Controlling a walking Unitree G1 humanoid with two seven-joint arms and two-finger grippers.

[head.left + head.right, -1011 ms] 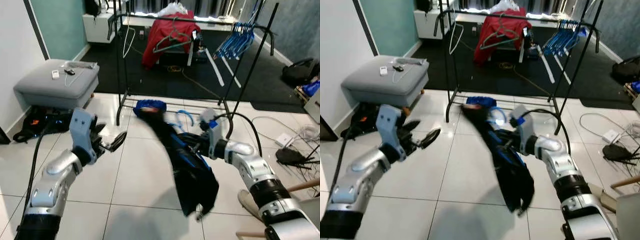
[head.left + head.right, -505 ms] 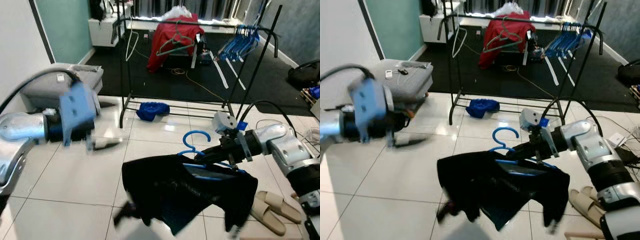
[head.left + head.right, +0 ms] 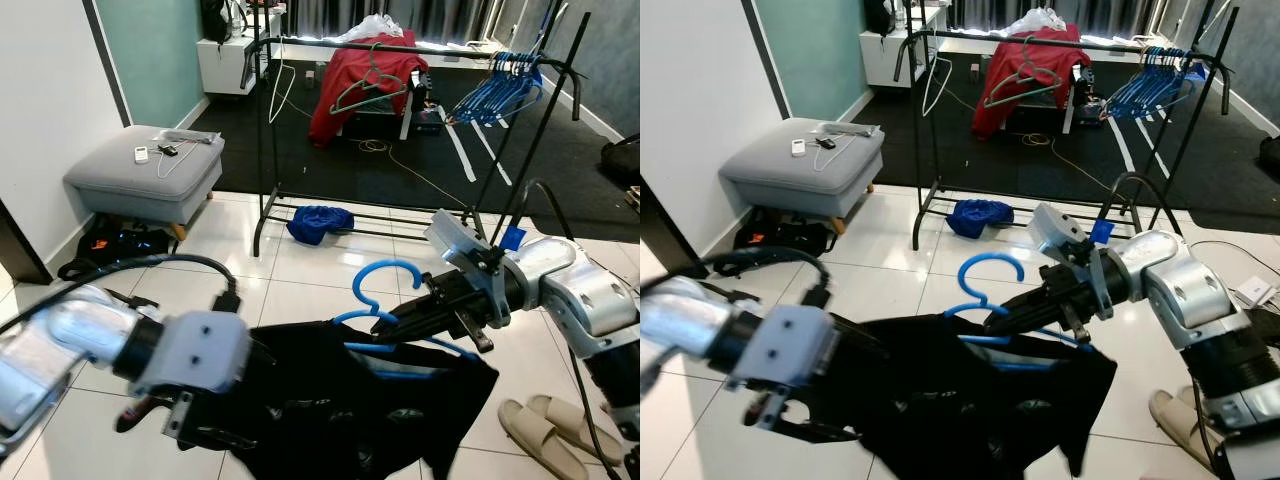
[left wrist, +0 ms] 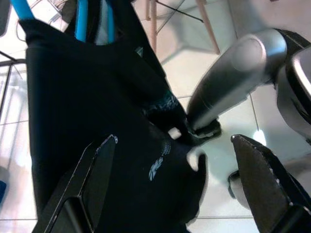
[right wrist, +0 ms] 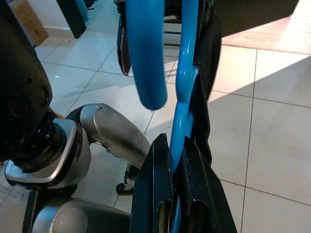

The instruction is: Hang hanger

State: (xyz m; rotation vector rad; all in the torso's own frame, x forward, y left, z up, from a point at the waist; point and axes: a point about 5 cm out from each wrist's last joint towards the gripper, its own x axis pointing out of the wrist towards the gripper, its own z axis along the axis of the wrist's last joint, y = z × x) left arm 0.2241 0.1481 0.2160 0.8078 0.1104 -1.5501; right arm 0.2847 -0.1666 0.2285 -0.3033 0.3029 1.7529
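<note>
Next, my left gripper grabs the shirt-covered hanger by its loose end (image 3: 272, 338), since the shirt's body (image 3: 335, 425) droops slack toward the floor.
A blue plastic hanger (image 3: 385, 300) carries a black garment (image 3: 370, 400) that droops toward the tiled floor. My right gripper (image 3: 397, 324) is shut on the hanger's shoulder, just below the hook, and holds it roughly level; its fingers (image 5: 160, 194) clamp the blue bar (image 5: 179, 131) in the right wrist view. My left gripper (image 4: 175, 141) is open beside the garment's left edge, low at the front left. Its two black fingers (image 4: 90, 179) stand wide apart with the black cloth (image 4: 87, 97) just beyond them. A black clothes rack (image 3: 400, 42) stands further back.
Several blue hangers (image 3: 505, 75) hang on the rack behind, and a red garment (image 3: 365, 70) is draped over something beyond it. A grey ottoman (image 3: 140, 170) sits at the left, a blue cloth (image 3: 318, 222) lies under the rack, and slippers (image 3: 545, 430) lie at the right.
The camera has shifted. My left arm has swung down and in to the garment's left side. The right gripper keeps hold of the hanger, and the garment has swung round to show its broad side.
</note>
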